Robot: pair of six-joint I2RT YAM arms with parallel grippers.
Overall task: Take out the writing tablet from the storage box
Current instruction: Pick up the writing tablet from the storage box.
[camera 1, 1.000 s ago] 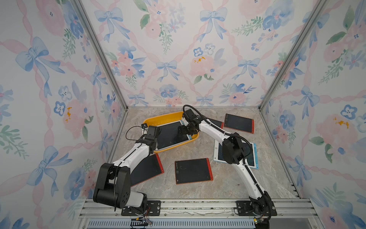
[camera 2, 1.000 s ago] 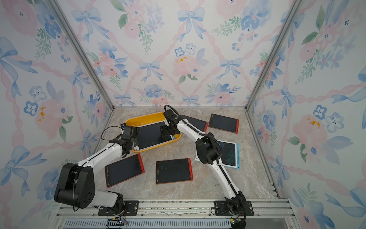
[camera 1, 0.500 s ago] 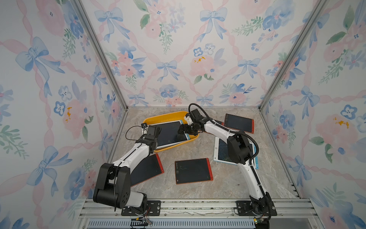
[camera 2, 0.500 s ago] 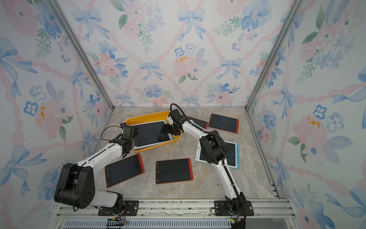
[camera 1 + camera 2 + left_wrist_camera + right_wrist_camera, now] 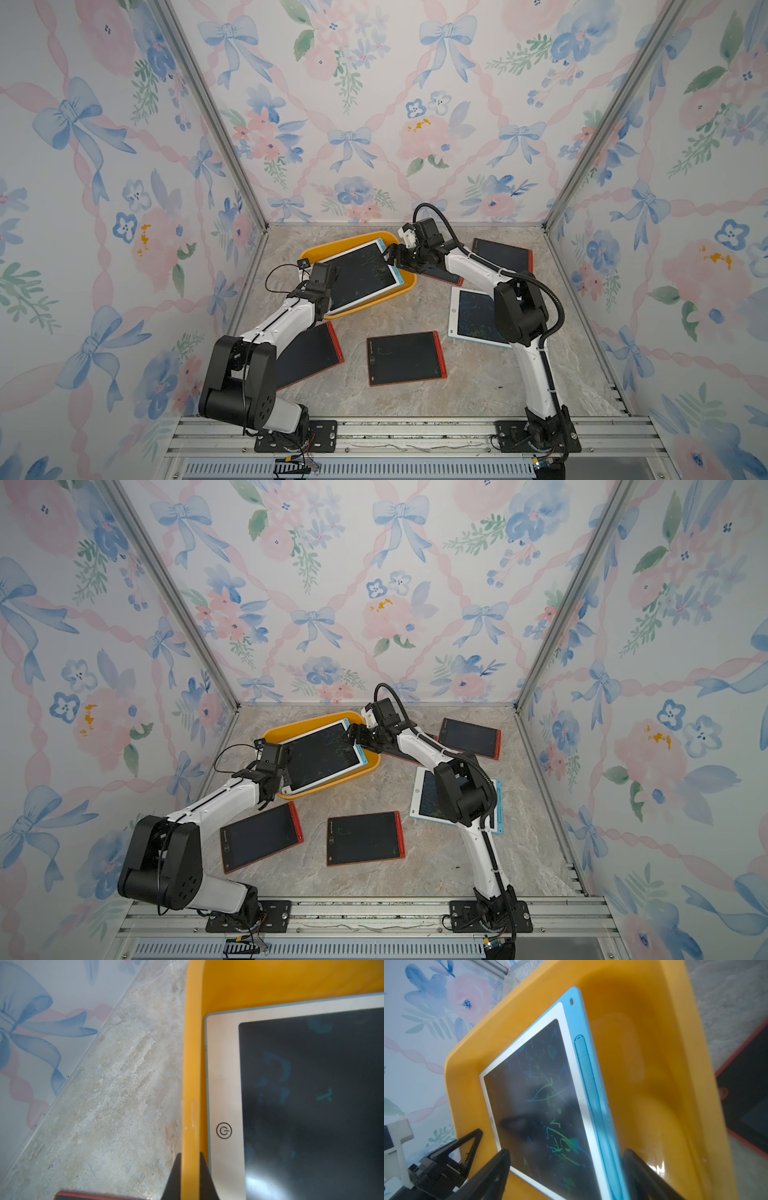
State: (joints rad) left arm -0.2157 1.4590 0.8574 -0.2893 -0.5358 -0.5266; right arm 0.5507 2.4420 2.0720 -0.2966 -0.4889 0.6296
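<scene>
The writing tablet (image 5: 359,276) should come out by its blue stylus edge, clear of the storage box's side, in my right gripper.
The yellow-orange storage box (image 5: 309,254) sits at the back of the marble floor. A white-framed writing tablet (image 5: 359,276) with a blue stylus edge and a dark scribbled screen lies aslant inside it. My left gripper (image 5: 190,1154) is shut on the box's rim (image 5: 192,1064) beside the tablet's power-button end (image 5: 224,1130). At the tablet's far right corner, my right gripper (image 5: 566,1152) stands open. One finger (image 5: 496,1167) hovers over the screen's right end, the other (image 5: 639,1167) outside the blue edge (image 5: 593,1093). In both top views that right gripper (image 5: 392,255) (image 5: 353,735) is at the box's right end.
Red-framed tablets (image 5: 309,353) lie on the floor at front centre (image 5: 405,357), front left under my left arm, back right (image 5: 503,254) and beneath my right forearm (image 5: 440,277). A white-and-blue tablet (image 5: 471,318) lies by my right elbow. Walls close in on three sides.
My right arm has drawn back to the right, bringing its gripper from over the tablet's screen to its right corner. The left gripper has kept its hold on the rim.
</scene>
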